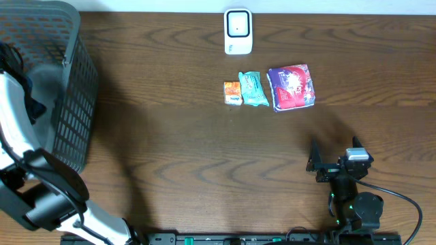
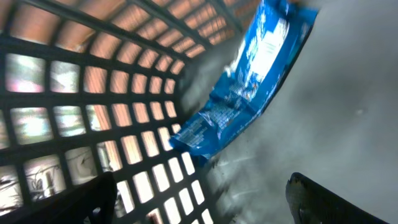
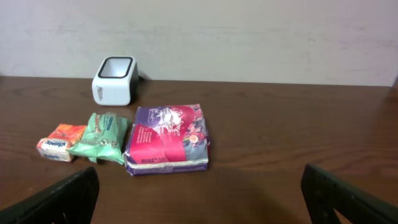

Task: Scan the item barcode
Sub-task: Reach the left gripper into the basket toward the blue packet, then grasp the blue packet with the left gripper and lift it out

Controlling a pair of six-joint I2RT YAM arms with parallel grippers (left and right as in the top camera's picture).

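Note:
My left gripper grips the blue packet across its narrow middle [image 2: 244, 85] next, beside the white patch, to leave the barcode exposed.
A blue packet [image 2: 249, 81] lies inside the dark mesh basket [image 1: 65, 102], leaning by its wall. My left gripper [image 2: 199, 196] hangs open above the basket floor, a little short of the packet, with nothing between its fingers. The white barcode scanner [image 1: 238, 30] stands at the table's far middle. In front of it lie an orange pack [image 1: 233, 92], a green pack [image 1: 254, 88] and a purple-pink pack [image 1: 291, 86] in a row. My right gripper [image 1: 334, 155] rests open near the front right edge, facing the purple-pink pack [image 3: 168, 140], well short of it.
The basket's lattice wall [image 2: 74, 106] fills the left of the left wrist view. My left arm [image 1: 17, 143] reaches from the front left corner up over the basket rim. A cable [image 1: 402, 204] loops beside the right arm's base.

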